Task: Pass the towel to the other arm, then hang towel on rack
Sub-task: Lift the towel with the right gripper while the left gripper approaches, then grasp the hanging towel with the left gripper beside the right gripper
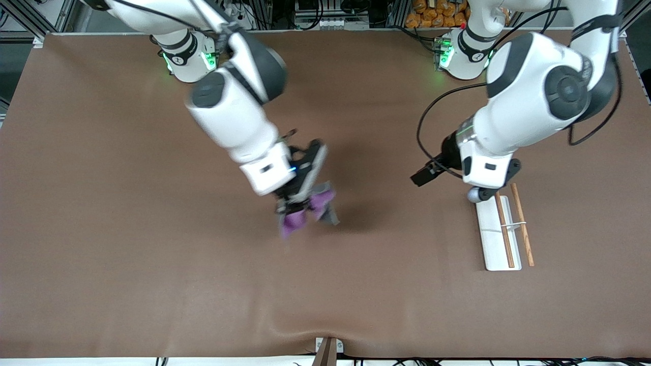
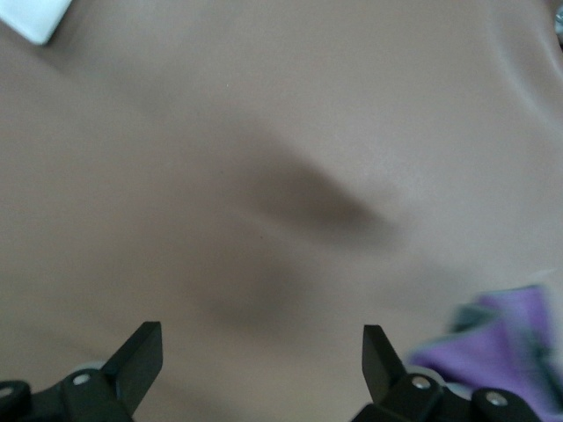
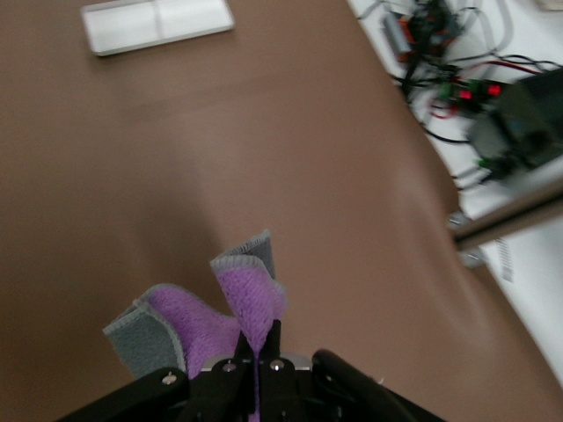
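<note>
The robot's left gripper should next take the towel from the right gripper by a free corner (image 1: pixel 333 219). Then it can hang the towel on the rack (image 1: pixel 501 234).
The towel (image 1: pixel 307 211), purple with a grey back, hangs crumpled from my right gripper (image 1: pixel 294 202) above the middle of the table. In the right wrist view the fingers (image 3: pixel 264 338) are shut on a purple fold of the towel (image 3: pixel 237 303). My left gripper (image 1: pixel 480 190) hovers to the left of the rack (image 1: pixel 501 234). Its fingers (image 2: pixel 261 352) are wide open and empty over bare table. The towel's edge shows in the left wrist view (image 2: pixel 501 343). The rack stands toward the left arm's end, with a white base and two brown rods.
The brown table mat (image 1: pixel 152 254) carries nothing else. The rack's white base shows in the right wrist view (image 3: pixel 158 22), and a corner of it in the left wrist view (image 2: pixel 35 18). Cables and electronics (image 3: pixel 449 79) lie off the table edge.
</note>
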`<state>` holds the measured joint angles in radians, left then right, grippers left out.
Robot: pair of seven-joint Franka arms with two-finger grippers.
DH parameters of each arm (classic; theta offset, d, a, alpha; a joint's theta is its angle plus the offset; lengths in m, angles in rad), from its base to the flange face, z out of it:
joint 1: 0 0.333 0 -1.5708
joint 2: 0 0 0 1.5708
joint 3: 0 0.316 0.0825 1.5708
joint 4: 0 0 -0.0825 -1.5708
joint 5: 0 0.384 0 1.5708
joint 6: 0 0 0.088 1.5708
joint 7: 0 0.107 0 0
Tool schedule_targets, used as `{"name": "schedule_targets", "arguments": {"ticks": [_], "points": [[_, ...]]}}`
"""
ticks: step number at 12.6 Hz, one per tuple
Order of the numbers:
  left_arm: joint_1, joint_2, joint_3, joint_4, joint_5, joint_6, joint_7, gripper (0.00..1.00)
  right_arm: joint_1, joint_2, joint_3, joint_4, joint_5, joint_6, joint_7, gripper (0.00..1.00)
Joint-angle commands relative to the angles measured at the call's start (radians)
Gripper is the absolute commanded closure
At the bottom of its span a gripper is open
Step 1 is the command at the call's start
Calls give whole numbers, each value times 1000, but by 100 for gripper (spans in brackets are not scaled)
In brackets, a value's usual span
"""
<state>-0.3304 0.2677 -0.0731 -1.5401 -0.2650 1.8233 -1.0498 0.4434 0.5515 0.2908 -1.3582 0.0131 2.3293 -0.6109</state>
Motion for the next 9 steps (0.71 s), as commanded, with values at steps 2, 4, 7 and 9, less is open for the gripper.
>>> {"name": "schedule_targets", "arguments": {"ticks": [2, 4, 7, 9], "points": [[14, 30, 9, 29, -83, -4, -38, 0, 131, 40, -15, 34, -18, 8, 98, 100], [19, 51, 9, 21, -95, -4, -86, 0, 191, 82, -25, 74, -18, 33, 137, 100], [19, 79, 10, 6, -86, -30, -192, 0, 228, 79, -38, 93, -16, 33, 203, 100], [30, 79, 10, -23, -85, -73, -216, 0, 228, 68, -30, 99, -12, 22, 212, 100]]}}
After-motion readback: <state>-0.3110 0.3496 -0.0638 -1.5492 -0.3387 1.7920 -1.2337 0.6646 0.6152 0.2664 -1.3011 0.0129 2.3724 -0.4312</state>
